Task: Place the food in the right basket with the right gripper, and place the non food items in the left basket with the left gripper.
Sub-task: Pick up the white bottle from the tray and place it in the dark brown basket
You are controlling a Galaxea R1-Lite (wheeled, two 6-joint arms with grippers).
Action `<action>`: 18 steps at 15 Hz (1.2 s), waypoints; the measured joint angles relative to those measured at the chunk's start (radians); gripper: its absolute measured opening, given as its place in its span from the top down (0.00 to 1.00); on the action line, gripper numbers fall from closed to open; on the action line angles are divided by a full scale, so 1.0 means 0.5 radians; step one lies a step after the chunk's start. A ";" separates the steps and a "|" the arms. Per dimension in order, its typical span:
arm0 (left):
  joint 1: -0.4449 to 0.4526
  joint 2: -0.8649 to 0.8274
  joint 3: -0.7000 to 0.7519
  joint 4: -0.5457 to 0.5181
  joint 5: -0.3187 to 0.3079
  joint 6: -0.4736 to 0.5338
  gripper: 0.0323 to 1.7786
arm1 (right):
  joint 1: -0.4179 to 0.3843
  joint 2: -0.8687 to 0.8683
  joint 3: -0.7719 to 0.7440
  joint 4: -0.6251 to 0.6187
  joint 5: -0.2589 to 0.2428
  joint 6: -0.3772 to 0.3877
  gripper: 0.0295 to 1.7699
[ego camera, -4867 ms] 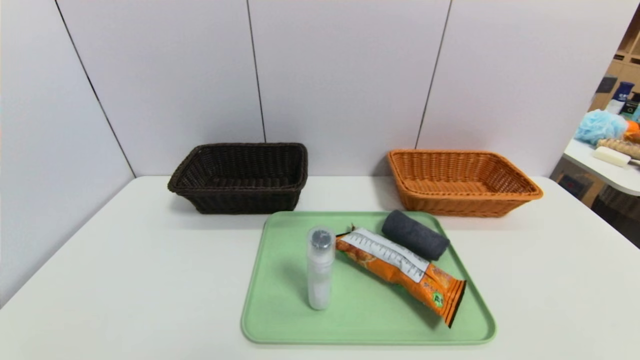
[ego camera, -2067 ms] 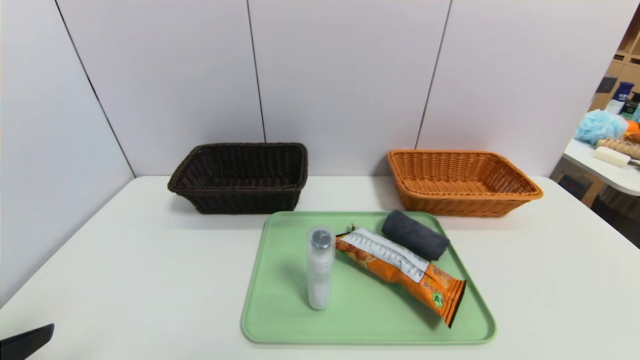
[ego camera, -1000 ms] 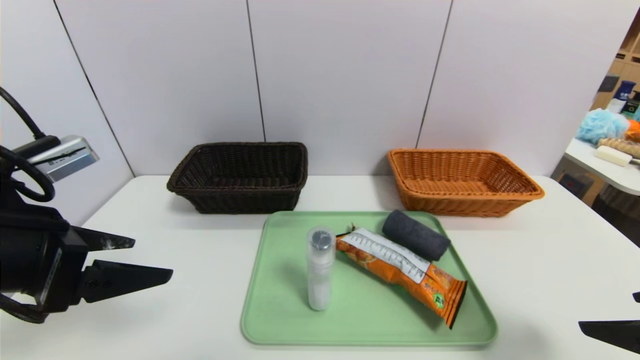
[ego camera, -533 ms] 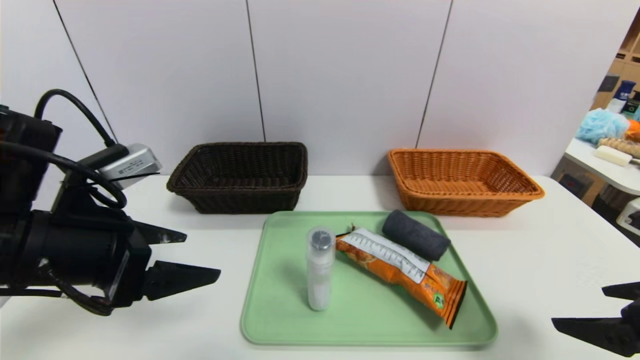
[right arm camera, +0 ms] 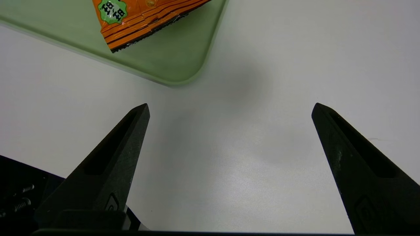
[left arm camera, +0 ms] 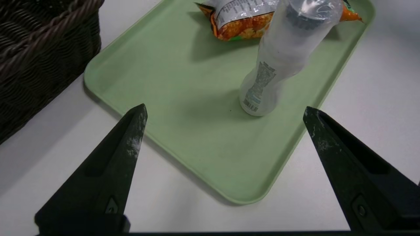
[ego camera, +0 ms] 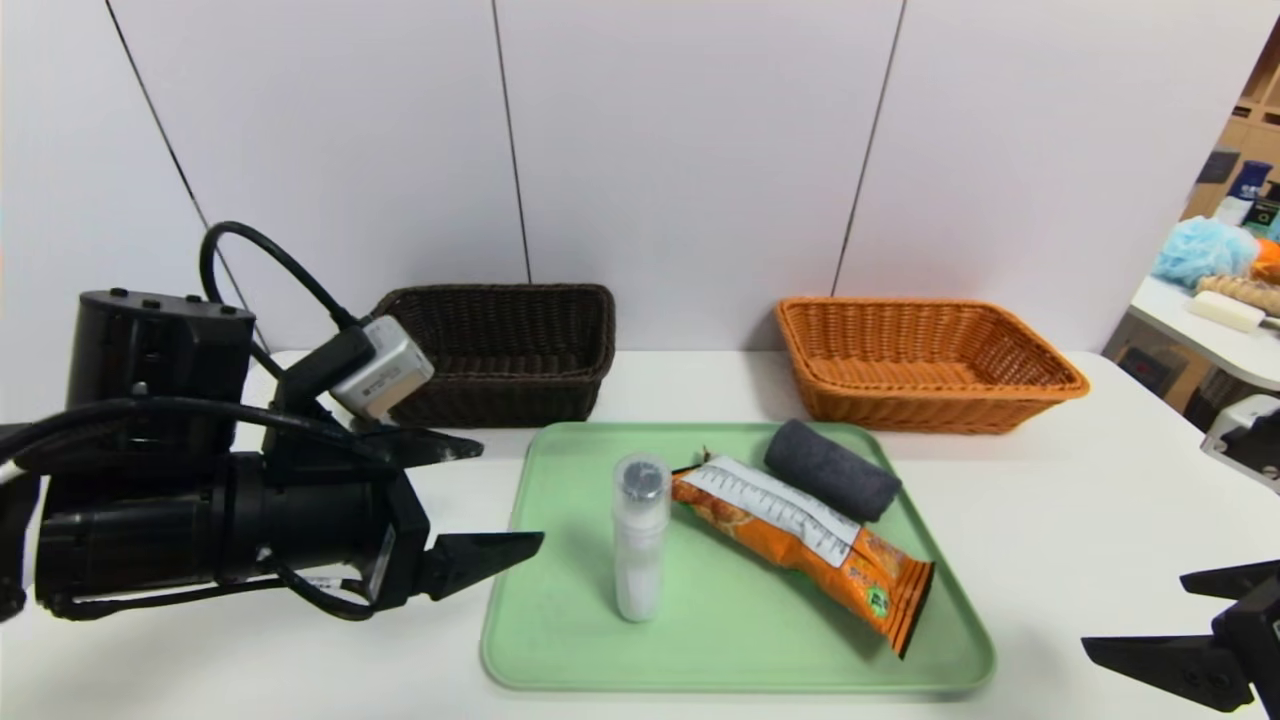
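Observation:
The non-food tube has to go in the dark brown basket (ego camera: 500,350), so my left gripper should next grab the tube by its narrowed waist (ego camera: 638,571) below the cap.
On a green tray (ego camera: 560,650) stand a translucent white tube (ego camera: 640,540) with a dark cap, an orange snack packet (ego camera: 800,540) lying slantwise, and a dark grey cloth roll (ego camera: 830,470) at the tray's far right. My left gripper (ego camera: 510,495) is open at the tray's left edge, its tips pointing toward the tube (left arm camera: 282,59); in the left wrist view the left gripper (left arm camera: 224,111) has nothing between its fingers. My right gripper (ego camera: 1135,612) is open low at the right, over bare table beside the tray's near right corner, close to the packet's crimped end (right arm camera: 144,23). The dark brown basket (ego camera: 500,350) and the orange basket (ego camera: 920,360) stand behind.
The white table (ego camera: 1100,480) ends at grey wall panels behind the baskets. A side table (ego camera: 1210,340) with a blue sponge and bottles stands off to the far right. The left arm's camera block (ego camera: 385,380) hangs in front of the dark basket's left end.
Both arms have come into view. The left gripper has moved right to the tray's left edge. The right gripper has risen a little at the lower right. The items have not moved.

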 joint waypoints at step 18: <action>-0.337 0.682 0.087 -0.875 -0.328 -0.030 0.05 | -0.014 -0.029 -0.013 0.011 -0.150 0.006 0.03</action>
